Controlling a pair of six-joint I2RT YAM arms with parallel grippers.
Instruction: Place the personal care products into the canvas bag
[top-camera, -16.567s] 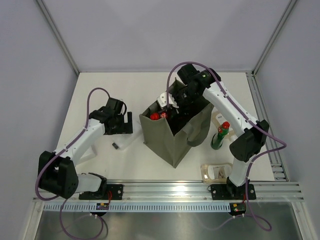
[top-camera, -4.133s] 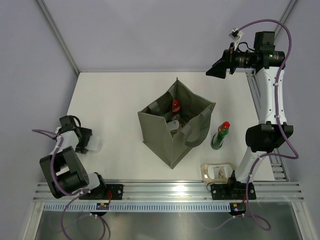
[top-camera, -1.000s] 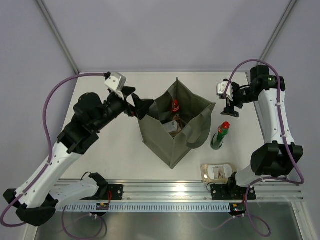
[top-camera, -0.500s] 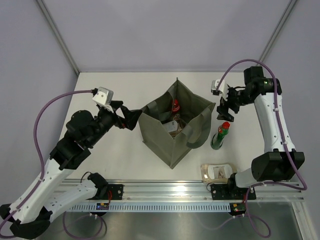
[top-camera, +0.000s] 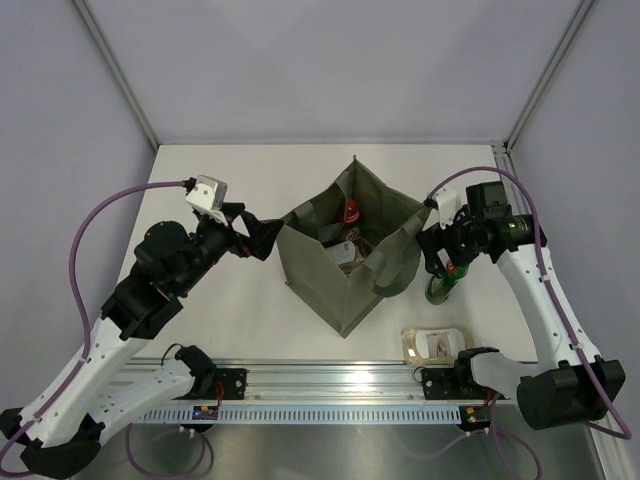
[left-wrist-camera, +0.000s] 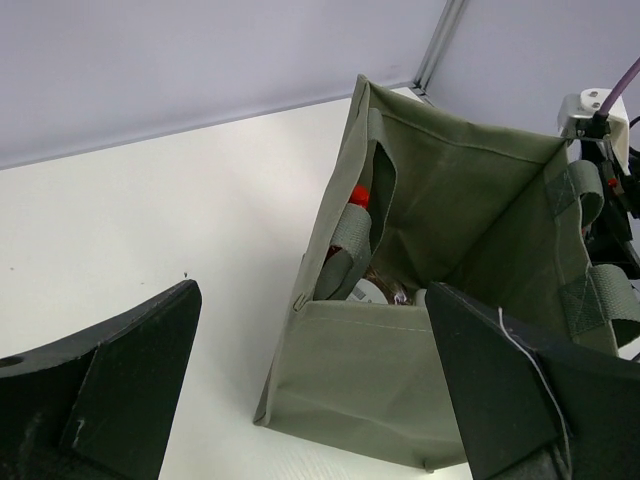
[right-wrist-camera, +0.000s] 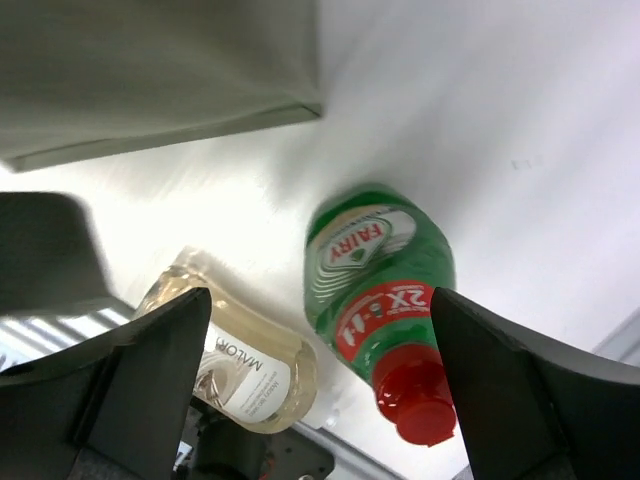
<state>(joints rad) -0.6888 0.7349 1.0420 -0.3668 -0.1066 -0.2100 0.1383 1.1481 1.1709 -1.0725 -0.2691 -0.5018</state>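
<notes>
The canvas bag (top-camera: 340, 285) needs loading, so my right gripper should next grab the dark green red-capped bottle by the part beside its cap (top-camera: 448, 279).
The olive-grey canvas bag (top-camera: 340, 285) stands open mid-table. Inside it are a red bottle (top-camera: 350, 211) and a pale container (top-camera: 343, 256). The red cap (left-wrist-camera: 357, 196) and the bag's near wall (left-wrist-camera: 400, 380) show in the left wrist view. My left gripper (top-camera: 262, 236) is open and empty, just left of the bag's left corner. The dark green red-capped bottle (top-camera: 437, 289) stands right of the bag. My right gripper (top-camera: 445, 256) is open right above it, jaws either side of the bottle (right-wrist-camera: 380, 270). The beige bottle (top-camera: 432, 343) lies nearer the front edge, and the right wrist view (right-wrist-camera: 240, 360) also shows it.
The bag's loop handle (top-camera: 395, 275) hangs off its right side toward the green bottle. The aluminium rail (top-camera: 330, 380) runs along the table's front edge. Frame posts stand at the back corners.
My right arm has swung from the back right down over the green bottle. My left gripper has risen a long way and is now high to the left of the bag.
</notes>
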